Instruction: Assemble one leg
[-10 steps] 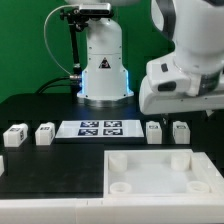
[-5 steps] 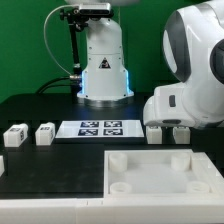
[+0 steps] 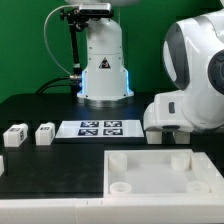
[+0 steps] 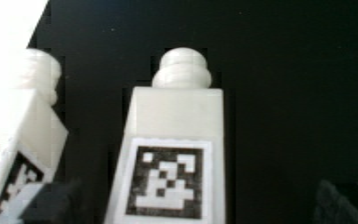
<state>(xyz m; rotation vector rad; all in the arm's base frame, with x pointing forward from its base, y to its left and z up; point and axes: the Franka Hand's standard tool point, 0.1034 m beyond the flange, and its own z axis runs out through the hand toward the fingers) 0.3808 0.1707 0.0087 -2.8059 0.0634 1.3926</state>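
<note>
The leg's rounded peg end needs to stay free for the panel's socket, so my gripper should next grab the leg by its marker-bearing body point(image 4: 167, 180).
In the wrist view a white leg point(image 4: 176, 140) with a rounded peg end and a black-and-white marker on its face lies on the black table. My gripper point(image 4: 194, 205) is open, with one dark finger point(image 4: 41, 200) on each side of the leg and a gap on both sides. A second leg point(image 4: 30, 110) lies close beside it. In the exterior view the arm's white hand point(image 3: 178, 110) is low over these two legs at the right and hides most of them. Two more legs point(image 3: 14, 134) point(image 3: 45, 132) lie at the left.
The marker board point(image 3: 99, 128) lies in the middle of the black table. The large white square panel point(image 3: 160, 172) with raised corner sockets lies in front. The robot's base point(image 3: 104, 70) stands at the back.
The arm has come down and toward the exterior camera, over the two right-hand legs, which were in plain sight a second ago.
</note>
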